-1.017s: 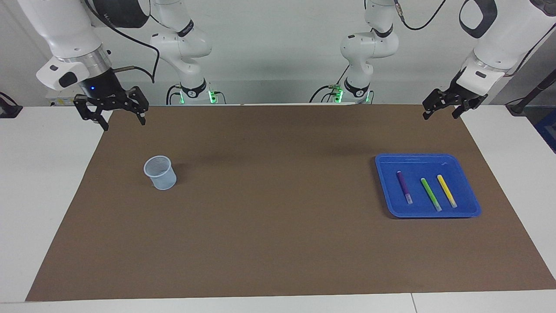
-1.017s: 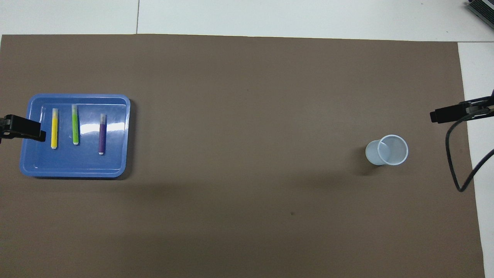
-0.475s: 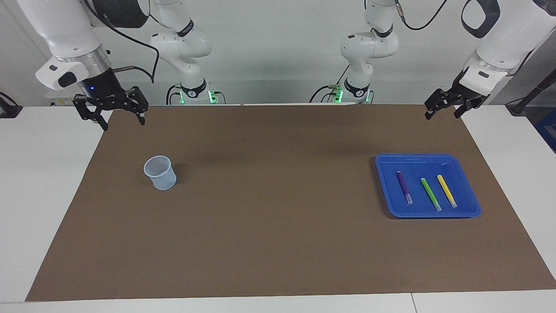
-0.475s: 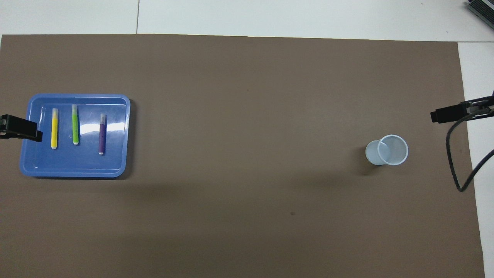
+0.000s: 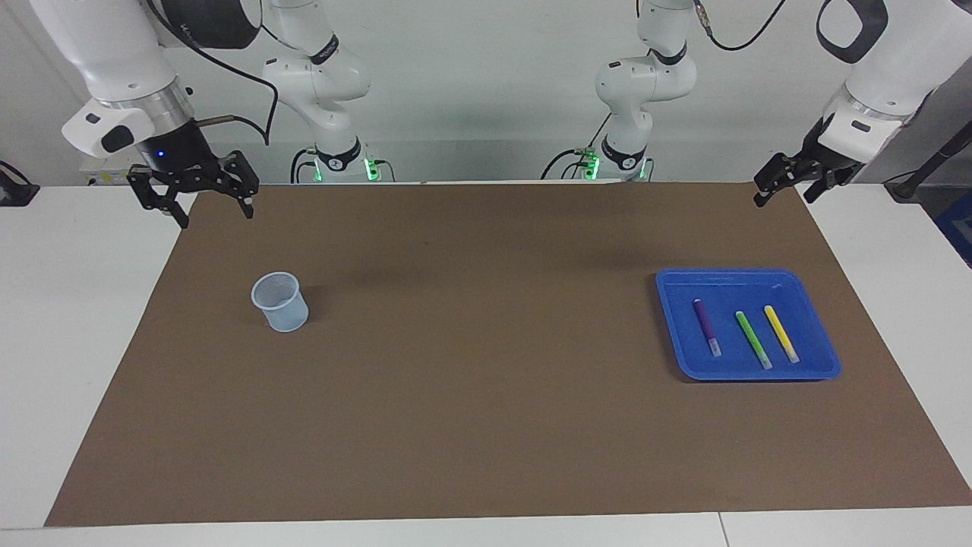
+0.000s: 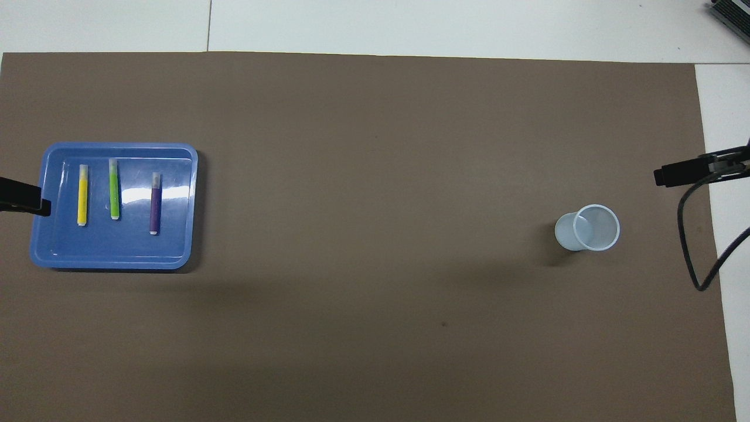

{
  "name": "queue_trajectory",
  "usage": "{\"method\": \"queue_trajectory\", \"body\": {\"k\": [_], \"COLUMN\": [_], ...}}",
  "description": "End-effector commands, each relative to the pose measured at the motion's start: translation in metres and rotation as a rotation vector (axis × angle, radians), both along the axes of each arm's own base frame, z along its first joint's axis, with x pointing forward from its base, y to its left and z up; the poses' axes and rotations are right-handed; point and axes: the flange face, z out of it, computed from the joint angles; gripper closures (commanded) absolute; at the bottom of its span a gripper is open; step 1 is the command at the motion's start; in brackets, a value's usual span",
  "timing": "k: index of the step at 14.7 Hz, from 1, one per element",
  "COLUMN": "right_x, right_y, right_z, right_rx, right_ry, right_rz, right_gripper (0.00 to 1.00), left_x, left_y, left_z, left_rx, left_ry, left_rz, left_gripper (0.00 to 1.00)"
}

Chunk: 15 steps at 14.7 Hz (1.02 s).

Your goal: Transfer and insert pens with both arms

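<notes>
Next, my left gripper grabs the purple pen by its pale end [image 6: 156,180], so that the purple pen's purple body [image 6: 155,211] stays free for my right gripper.
Three pens lie side by side in a blue tray [image 5: 729,275] at the left arm's end of the mat: purple [image 5: 706,327], green [image 5: 753,339] and yellow [image 5: 781,333]. From overhead they are the yellow pen [image 6: 82,194], the green pen [image 6: 113,189] and the purple pen [image 6: 155,203]. My left gripper [image 5: 782,200] hangs open and empty, high over the mat's edge just outside the tray [image 6: 176,249]. My right gripper [image 5: 216,219] waits open and empty over the mat's corner at the right arm's end.
A pale blue cup [image 5: 280,301] stands upright on the brown mat [image 5: 471,365] toward the right arm's end, and its open mouth shows in the overhead view [image 6: 587,228]. A black cable [image 6: 694,258] loops down beside the right gripper. White table borders the mat.
My left gripper has drawn slightly away from the tray toward the left arm's end of the table. The right arm, pens and cup have not moved.
</notes>
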Motion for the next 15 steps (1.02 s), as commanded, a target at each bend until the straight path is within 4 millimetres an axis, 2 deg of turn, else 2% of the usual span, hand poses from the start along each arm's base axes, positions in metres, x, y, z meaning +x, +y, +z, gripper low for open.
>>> {"method": "queue_trajectory", "body": {"k": [1, 4, 7, 9, 11, 15], "right_x": [-0.003, -0.004, -0.004, -0.004, -0.004, -0.004], "right_y": [-0.004, -0.004, -0.004, -0.004, -0.004, -0.005], "right_z": [0.002, 0.004, 0.004, 0.004, 0.004, 0.005], "right_rx": [-0.002, -0.002, -0.002, -0.002, -0.002, -0.001], "right_ry": [-0.007, -0.010, -0.010, -0.010, -0.010, -0.012], "right_rz": [-0.030, -0.028, -0.028, -0.028, -0.030, -0.030], "right_gripper": [0.00, 0.00, 0.00, 0.00, 0.00, 0.00], "left_x": [-0.002, 0.009, 0.030, 0.044, 0.045, 0.052], "left_y": [-0.005, 0.000, -0.003, -0.003, -0.002, -0.002], "left_z": [-0.006, -0.016, -0.051, -0.083, -0.112, -0.151], "left_rx": [0.013, 0.015, 0.014, 0.015, 0.017, 0.019], "left_ry": [-0.081, -0.102, -0.079, -0.069, -0.086, -0.124], "left_rz": [0.004, 0.028, 0.044, 0.058, 0.067, 0.086], "left_gripper": [0.00, 0.00, 0.00, 0.00, 0.00, 0.00]}}
